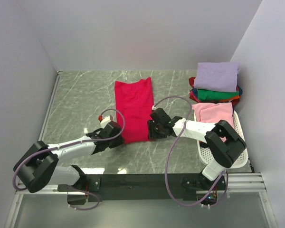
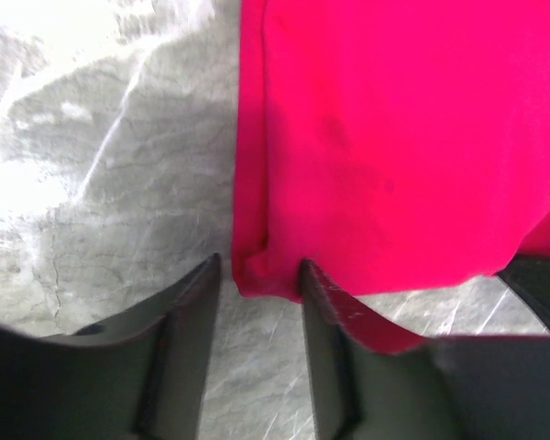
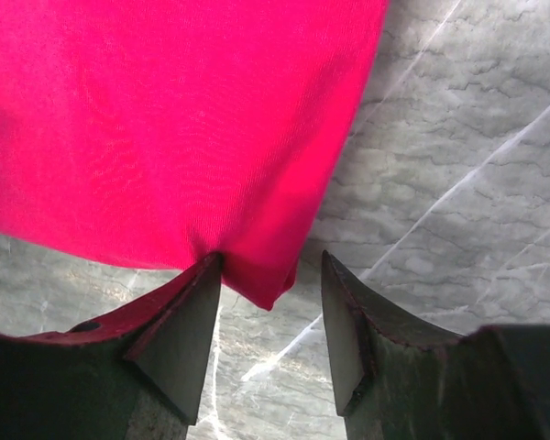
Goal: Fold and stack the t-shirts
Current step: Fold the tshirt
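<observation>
I should grab the crimson-red t-shirt's near corner point(image 1: 150, 139) point(image 3: 262, 277) next with my right gripper, to fold the t-shirt's near end over. My left gripper's corner of the t-shirt is across from it.
The crimson-red t-shirt point(image 1: 133, 109) lies as a long folded strip on the marble table, running from back to front. My left gripper point(image 1: 113, 135) is at its near left corner. In the left wrist view the gripper point(image 2: 259, 268) is open, with that corner of the t-shirt point(image 2: 385, 147) between the fingertips. My right gripper point(image 1: 153, 130) is at the near right corner. In the right wrist view it point(image 3: 270, 264) is open around the corner of the t-shirt point(image 3: 165, 119). Folded t-shirts are stacked at the back right, lavender point(image 1: 216, 76) on top, green point(image 1: 213, 94) below it.
A white perforated basket point(image 1: 239, 137) stands at the right wall with a pink t-shirt point(image 1: 211, 114) in it. Orange, blue and red cloth edges show under the green one. White walls enclose the table on three sides.
</observation>
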You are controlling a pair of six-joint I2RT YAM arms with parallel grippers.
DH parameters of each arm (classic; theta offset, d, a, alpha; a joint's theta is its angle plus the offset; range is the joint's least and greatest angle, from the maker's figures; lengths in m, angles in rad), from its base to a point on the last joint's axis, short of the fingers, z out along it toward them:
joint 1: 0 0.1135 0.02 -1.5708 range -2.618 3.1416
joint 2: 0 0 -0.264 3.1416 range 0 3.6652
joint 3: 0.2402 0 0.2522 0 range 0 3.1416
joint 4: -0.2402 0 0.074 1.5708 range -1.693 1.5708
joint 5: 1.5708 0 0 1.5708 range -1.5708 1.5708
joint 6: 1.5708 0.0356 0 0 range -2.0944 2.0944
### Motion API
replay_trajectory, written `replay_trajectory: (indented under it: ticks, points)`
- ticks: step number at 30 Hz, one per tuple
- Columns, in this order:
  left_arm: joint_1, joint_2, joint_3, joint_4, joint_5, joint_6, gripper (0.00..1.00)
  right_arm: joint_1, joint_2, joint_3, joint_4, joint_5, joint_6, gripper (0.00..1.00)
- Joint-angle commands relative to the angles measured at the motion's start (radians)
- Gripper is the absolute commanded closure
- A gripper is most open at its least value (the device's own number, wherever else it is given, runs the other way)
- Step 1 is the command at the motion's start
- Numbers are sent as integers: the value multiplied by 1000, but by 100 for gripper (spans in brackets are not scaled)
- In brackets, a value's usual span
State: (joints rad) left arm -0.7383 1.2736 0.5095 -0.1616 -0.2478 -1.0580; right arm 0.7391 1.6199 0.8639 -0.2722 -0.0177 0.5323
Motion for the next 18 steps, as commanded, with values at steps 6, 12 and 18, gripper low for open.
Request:
replay_trajectory:
  ticks: [6,12,18]
  points:
    - [-3,29,-52,-62,62,-14,71,17,21,-9,-13,-5,18,63]
    - [-6,17,-72,-79,56,-23,80,19,14,-14,-15,-7,20,70]
    - [-6,39,-91,-53,58,-25,95,22,18,-16,-7,-22,18,88]
